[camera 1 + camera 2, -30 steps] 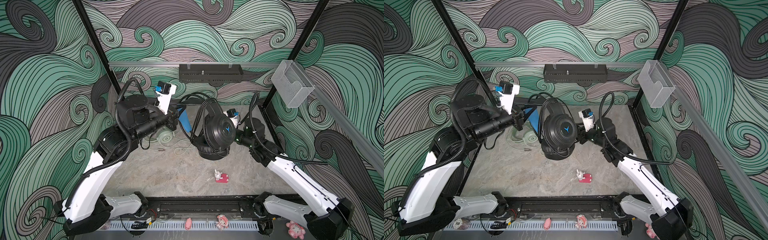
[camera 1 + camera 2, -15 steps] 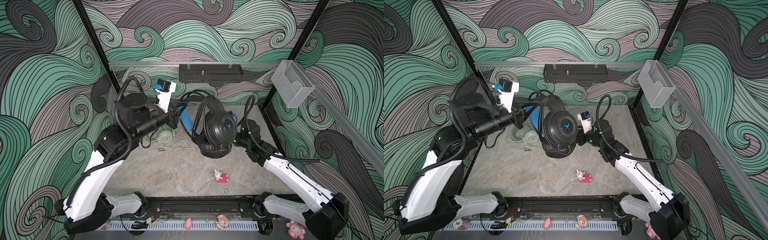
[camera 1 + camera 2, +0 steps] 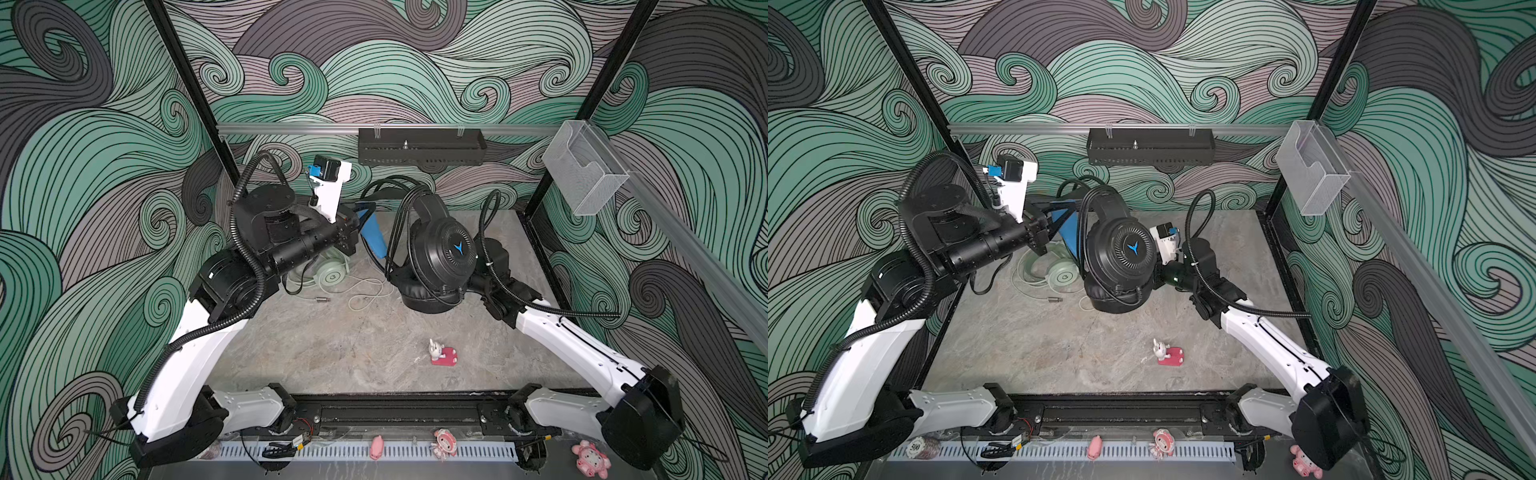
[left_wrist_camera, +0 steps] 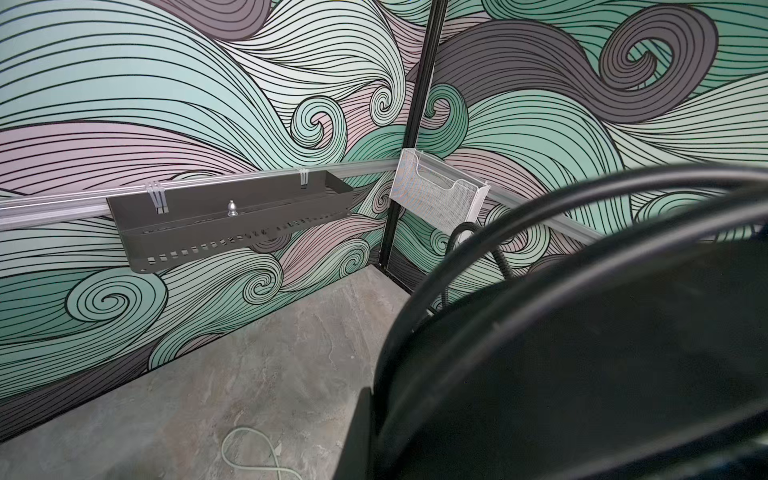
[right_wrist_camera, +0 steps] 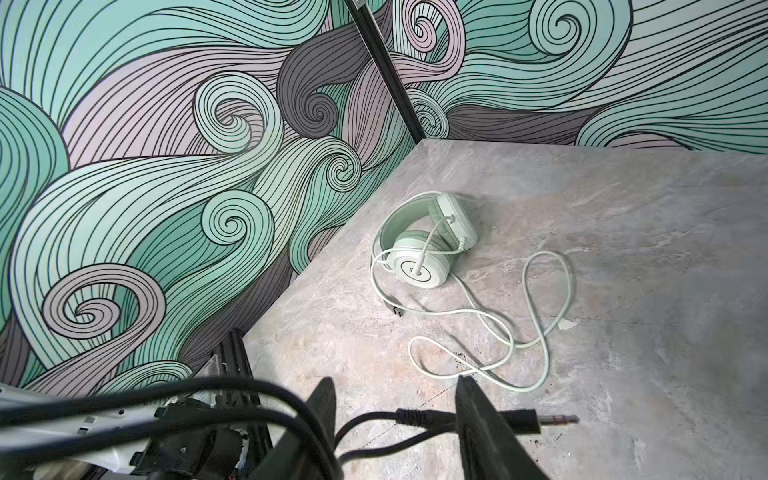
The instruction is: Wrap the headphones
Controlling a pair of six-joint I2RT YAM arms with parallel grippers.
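My right gripper is to grab the black cable near its plug end (image 5: 428,417) next, so the length behind stays free to wrap the headphones.
The black headphones (image 3: 442,253) (image 3: 1125,253) hang upright above the middle of the table, black cable looped over the headband. My left gripper (image 3: 356,215) (image 3: 1045,227) is shut on that headband beside its blue inner band (image 3: 374,237). The lower right of the left wrist view is filled by the dark headband and cable loops (image 4: 540,232). My right gripper (image 5: 395,382) is hidden behind the ear cup in the top left view. Its jaws stand open, with the black cable (image 5: 374,419) loose between them and the plug (image 5: 536,419) past one finger. The mint-green headphones (image 3: 330,274) (image 5: 419,257) lie on the table with their whitish cable (image 5: 498,332) spread loose.
A small pink-and-red toy (image 3: 442,353) (image 3: 1169,353) lies on the table nearer the front. A black shelf (image 3: 419,145) hangs on the back wall and a clear holder (image 3: 582,166) on the right rail. Small pink figures (image 3: 442,444) sit along the front rail.
My right gripper has slid left and a little lower behind the black ear cup. My left wrist has risen slightly, still holding the headband.
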